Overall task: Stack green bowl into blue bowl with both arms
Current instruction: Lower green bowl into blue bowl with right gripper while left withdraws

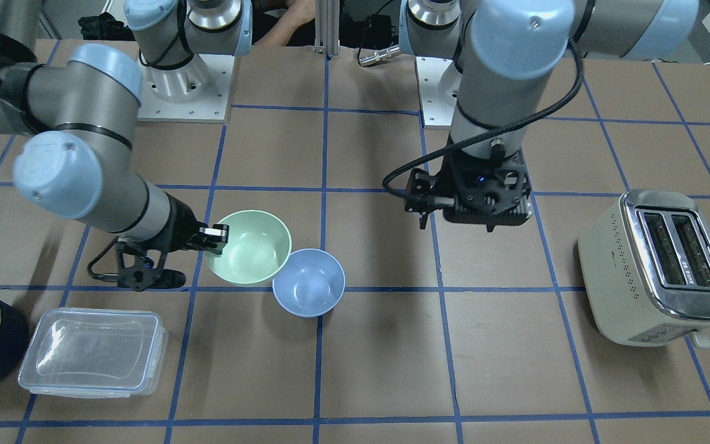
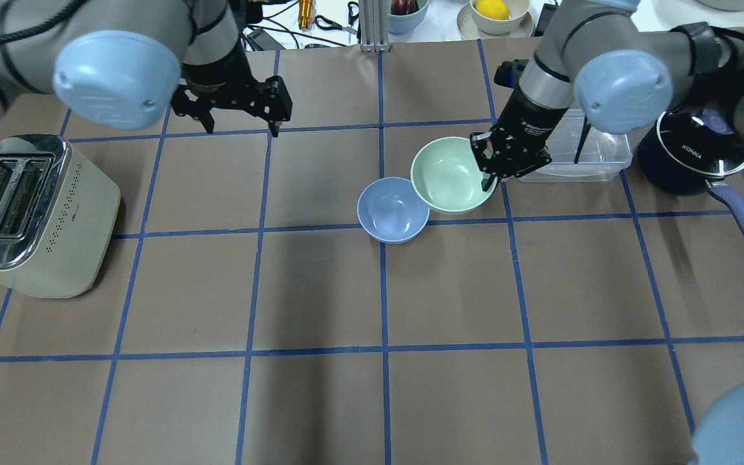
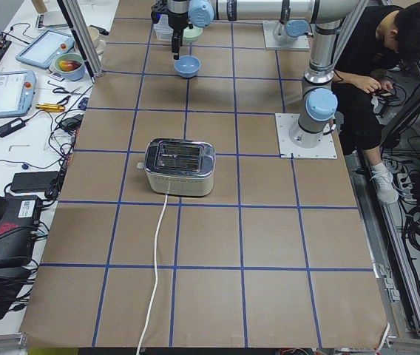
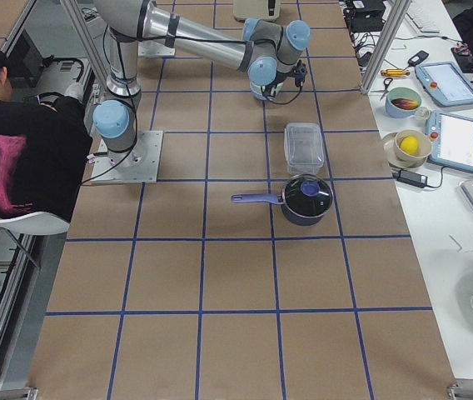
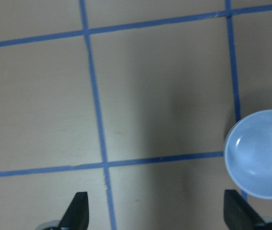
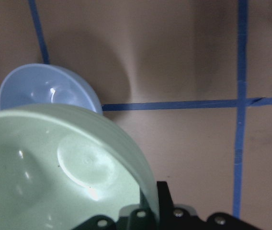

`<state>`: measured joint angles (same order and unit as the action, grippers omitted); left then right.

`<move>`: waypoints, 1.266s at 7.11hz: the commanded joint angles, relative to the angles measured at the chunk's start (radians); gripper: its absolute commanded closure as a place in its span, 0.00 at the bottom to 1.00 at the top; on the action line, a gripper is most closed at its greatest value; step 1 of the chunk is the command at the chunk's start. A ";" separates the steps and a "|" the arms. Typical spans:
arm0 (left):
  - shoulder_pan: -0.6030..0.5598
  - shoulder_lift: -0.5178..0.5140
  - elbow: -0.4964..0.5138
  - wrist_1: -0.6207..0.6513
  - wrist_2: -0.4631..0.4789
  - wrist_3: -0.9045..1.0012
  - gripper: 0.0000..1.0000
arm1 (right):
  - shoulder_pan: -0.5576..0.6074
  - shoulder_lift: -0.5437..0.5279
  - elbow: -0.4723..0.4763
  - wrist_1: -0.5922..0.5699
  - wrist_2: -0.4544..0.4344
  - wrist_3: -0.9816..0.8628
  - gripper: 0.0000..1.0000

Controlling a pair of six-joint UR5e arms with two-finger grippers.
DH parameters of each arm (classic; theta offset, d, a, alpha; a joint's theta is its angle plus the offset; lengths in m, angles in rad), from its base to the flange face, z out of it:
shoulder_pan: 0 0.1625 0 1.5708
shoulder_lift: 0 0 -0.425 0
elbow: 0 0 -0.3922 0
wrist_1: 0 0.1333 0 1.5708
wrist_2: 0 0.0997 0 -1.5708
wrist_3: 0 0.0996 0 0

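My right gripper needs to move the green bowl over the opening before releasing it: the green bowl's base (image 1: 247,256) hangs beside the blue bowl's opening (image 1: 309,282).
The green bowl (image 1: 250,246) is tilted, and its edge overlaps the rim of the blue bowl (image 1: 309,283), which stands upright on the table. I cannot tell whether they touch. My right gripper (image 1: 216,240) is shut on the green bowl's rim on the side away from the blue bowl. The overhead view shows the same: right gripper (image 2: 488,171), green bowl (image 2: 451,174), blue bowl (image 2: 392,210). The right wrist view shows the green bowl (image 6: 54,167) in the jaws with the blue bowl (image 6: 45,91) beyond it. My left gripper (image 2: 243,129) is open and empty above bare table, well off from the blue bowl (image 5: 260,153).
A toaster (image 2: 30,213) stands on the left arm's side. A clear lidded container (image 2: 578,155) and a dark saucepan (image 2: 695,158) with a purple-blue handle sit in front and to the left of the right gripper. A person sits by the robot's base in the side views.
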<state>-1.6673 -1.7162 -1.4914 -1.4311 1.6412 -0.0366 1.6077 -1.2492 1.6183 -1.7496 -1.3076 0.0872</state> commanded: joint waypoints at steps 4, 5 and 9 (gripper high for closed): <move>0.113 0.201 -0.101 -0.060 0.006 0.086 0.00 | 0.110 0.097 0.023 -0.148 0.038 0.052 1.00; 0.115 0.199 -0.096 -0.058 -0.003 0.089 0.00 | 0.110 0.117 0.025 -0.180 0.037 0.062 0.98; 0.163 0.197 -0.084 -0.018 -0.071 0.203 0.00 | 0.091 0.088 0.014 -0.168 0.011 0.049 0.00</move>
<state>-1.5115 -1.5207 -1.5792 -1.4537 1.5695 0.1163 1.7104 -1.1403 1.6415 -1.9253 -1.2886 0.1371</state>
